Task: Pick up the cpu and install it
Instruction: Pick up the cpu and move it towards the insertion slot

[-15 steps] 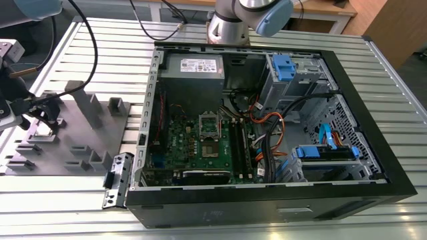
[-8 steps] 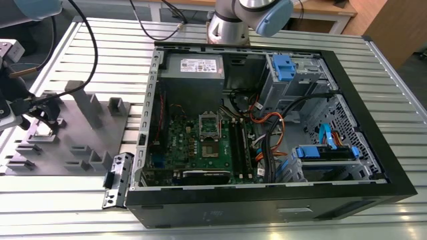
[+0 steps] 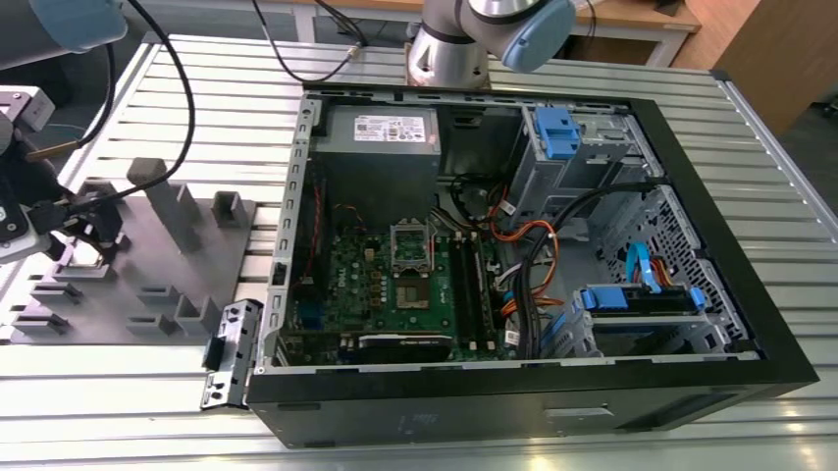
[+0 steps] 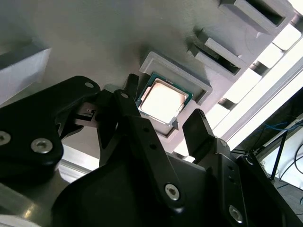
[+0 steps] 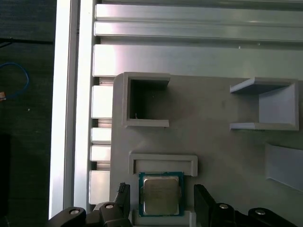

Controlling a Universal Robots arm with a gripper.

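The holder's raised sides hug two sides of the cpu [image 4: 163, 101]. The cpu's side edges are open, so my gripper will grab it by those next.
The cpu [image 4: 163, 101] is a small square chip with a dull silver top and a thin green rim. It lies flat in a shallow grey holder [image 5: 163, 161] on the fixture plate, and the first wrist view shows the cpu [image 5: 161, 194] there too. My gripper [image 4: 164, 108] stands open right over it, one black finger [image 4: 130, 92] on each side, with a small gap to the chip. In the first wrist view the gripper [image 5: 162, 198] straddles it the same way. In the exterior view the gripper [image 3: 81, 234] hangs low over the plate at the exterior view's left.
The grey fixture plate [image 3: 144, 285] carries several upright blocks and open pockets [image 5: 144, 99]. To the exterior view's right lies an open computer case [image 3: 524, 383] with a green board [image 3: 380, 280], its socket [image 3: 412, 294] under a raised metal frame [image 3: 410, 243], and cables. A slatted metal table [image 3: 118, 392] lies under everything.
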